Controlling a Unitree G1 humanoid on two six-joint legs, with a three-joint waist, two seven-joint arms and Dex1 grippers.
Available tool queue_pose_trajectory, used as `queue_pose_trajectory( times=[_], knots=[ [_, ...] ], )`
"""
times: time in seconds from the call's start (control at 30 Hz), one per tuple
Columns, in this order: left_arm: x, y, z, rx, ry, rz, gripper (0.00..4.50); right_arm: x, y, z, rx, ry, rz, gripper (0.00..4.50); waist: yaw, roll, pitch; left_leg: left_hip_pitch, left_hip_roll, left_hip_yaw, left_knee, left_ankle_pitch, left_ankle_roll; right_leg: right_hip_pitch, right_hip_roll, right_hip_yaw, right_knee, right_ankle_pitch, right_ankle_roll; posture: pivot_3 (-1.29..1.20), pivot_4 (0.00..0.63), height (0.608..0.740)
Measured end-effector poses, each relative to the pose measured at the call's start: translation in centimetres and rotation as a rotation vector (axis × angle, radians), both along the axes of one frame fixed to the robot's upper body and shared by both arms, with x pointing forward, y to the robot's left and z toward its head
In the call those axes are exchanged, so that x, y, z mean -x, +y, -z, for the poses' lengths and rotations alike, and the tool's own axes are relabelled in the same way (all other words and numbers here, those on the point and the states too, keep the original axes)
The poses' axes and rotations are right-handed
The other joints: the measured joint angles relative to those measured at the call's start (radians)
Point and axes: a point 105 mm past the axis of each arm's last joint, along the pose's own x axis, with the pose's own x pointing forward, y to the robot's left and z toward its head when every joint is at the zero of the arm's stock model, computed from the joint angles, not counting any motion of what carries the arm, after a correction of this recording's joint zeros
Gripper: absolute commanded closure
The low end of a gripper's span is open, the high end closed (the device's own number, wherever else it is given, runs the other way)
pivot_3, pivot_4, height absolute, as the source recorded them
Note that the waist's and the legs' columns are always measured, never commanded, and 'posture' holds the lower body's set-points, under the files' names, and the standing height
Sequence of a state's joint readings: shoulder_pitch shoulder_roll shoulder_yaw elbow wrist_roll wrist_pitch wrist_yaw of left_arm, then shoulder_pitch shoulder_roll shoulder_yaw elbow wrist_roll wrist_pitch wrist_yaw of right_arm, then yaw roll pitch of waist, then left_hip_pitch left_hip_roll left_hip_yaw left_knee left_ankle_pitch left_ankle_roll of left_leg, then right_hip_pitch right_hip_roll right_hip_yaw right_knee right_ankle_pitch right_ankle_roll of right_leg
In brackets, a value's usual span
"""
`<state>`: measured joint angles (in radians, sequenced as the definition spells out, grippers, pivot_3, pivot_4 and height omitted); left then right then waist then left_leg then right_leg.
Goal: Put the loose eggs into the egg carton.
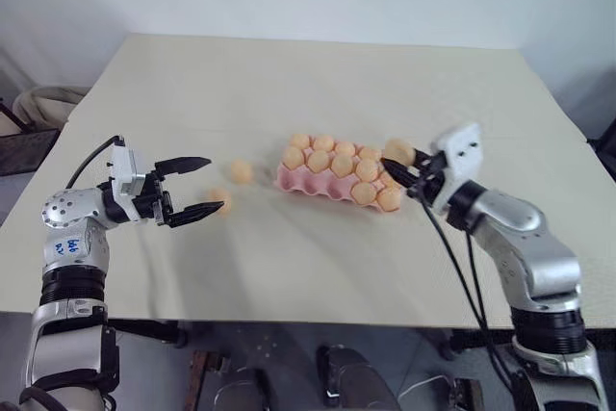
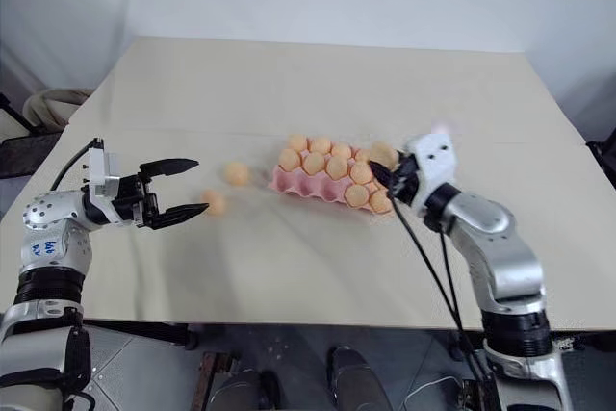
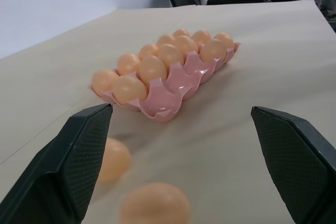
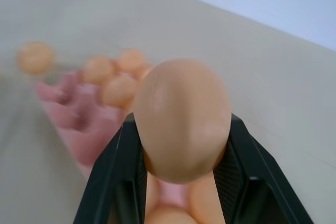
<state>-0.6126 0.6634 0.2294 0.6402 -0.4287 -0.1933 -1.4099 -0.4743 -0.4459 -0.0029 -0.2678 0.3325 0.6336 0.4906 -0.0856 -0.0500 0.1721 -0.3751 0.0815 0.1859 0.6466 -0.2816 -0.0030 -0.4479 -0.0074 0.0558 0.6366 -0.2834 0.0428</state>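
The robot's right gripper should keep holding the egg (image 1: 398, 151) until it is lower, because the egg is still high above the cups of the pink egg carton.
The pink egg carton (image 1: 310, 183) lies mid-table with several orange-tan eggs in its cups. Two loose eggs rest on the table left of it, one (image 1: 241, 171) nearer the carton and one (image 1: 219, 199) by the tips of my left gripper (image 1: 212, 185). That gripper is open and level, pointing toward the carton, with nothing between its fingers. My right gripper (image 1: 412, 170) is shut on a third loose egg (image 4: 182, 119), held just above the carton's right end. In the left wrist view the carton (image 3: 168, 100) lies ahead, with both loose eggs (image 3: 113, 158) close in front.
The beige table (image 1: 318, 74) has bare surface all round the carton, with its front edge near my arms. A pale rounded object (image 1: 43, 103) stands off the table at the far left. Black cables hang from both wrists.
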Motion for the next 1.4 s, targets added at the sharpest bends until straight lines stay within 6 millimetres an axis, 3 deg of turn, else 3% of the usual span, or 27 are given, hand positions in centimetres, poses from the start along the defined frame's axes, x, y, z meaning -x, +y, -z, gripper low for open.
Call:
queue_pose_trajectory(
  times=[0.23,0.43,0.73,0.93,1.07,1.27,1.4],
  knots=[
    [0.1,0.2,0.1,0.002,-0.003,-0.017,0.0,-0.8,4.3,3.2,0.059,0.083,-0.079,3.2,0.001,0.0,0.0,-0.003,0.0,0.002,0.001,-0.001,-0.001,-0.002,0.0,0.0,-0.001,-0.001,0.003,0.0,0.15,0.74],
    [0.5,0.3,0.5,-0.006,-0.004,-0.025,0.0,-1.9,5.6,3.6,0.084,0.067,-0.095,3.2,-0.001,0.0,0.0,-0.003,0.0,0.003,0.002,0.0,-0.002,-0.002,0.0,0.0,0.001,-0.002,0.003,0.0,0.15,0.74],
    [1.1,0.6,0.6,0.001,-0.013,-0.053,0.0,-1.9,5.4,3.9,0.13,0.047,-0.126,0.16,-0.002,0.0,0.0,-0.002,0.0,0.003,0.001,0.0,-0.003,-0.003,0.0,0.001,0.001,-0.001,0.003,0.0,0.15,0.74],
    [1.4,0.9,0.7,0.017,-0.003,-0.111,0.0,0.2,5.7,1.8,0.13,0.001,-0.221,0.01,0.0,0.0,0.0,-0.002,0.0,0.003,0.001,-0.001,-0.003,-0.003,0.0,0.001,0.001,-0.002,0.003,0.0,0.15,0.74],
    [1.3,1.3,-0.1,0.039,-0.02,-0.184,0.0,1.2,4.2,0.0,0.124,-0.036,-0.261,0.01,0.002,0.0,0.0,-0.002,0.0,0.003,0.001,-0.001,-0.002,-0.002,-0.001,0.001,0.001,-0.002,0.003,0.0,0.15,0.74],
    [1.1,3.4,-1.5,0.098,-0.05,-0.409,0.0,3.0,-0.8,-1.9,0.101,-0.102,-0.303,0.01,0.004,0.0,0.0,-0.002,0.0,0.003,0.0,-0.001,-0.002,-0.002,0.0,0.001,-0.001,-0.002,0.004,0.0,0.15,0.74],
    [2.2,5.5,-1.0,0.127,-0.048,-0.573,0.0,4.2,-4.6,-2.1,0.09,-0.137,-0.303,0.01,0.0,0.0,0.0,0.0,0.001,0.003,-0.001,-0.002,-0.003,0.0,0.0,0.001,-0.001,-0.002,0.004,0.0,0.15,0.74]
  ],
)
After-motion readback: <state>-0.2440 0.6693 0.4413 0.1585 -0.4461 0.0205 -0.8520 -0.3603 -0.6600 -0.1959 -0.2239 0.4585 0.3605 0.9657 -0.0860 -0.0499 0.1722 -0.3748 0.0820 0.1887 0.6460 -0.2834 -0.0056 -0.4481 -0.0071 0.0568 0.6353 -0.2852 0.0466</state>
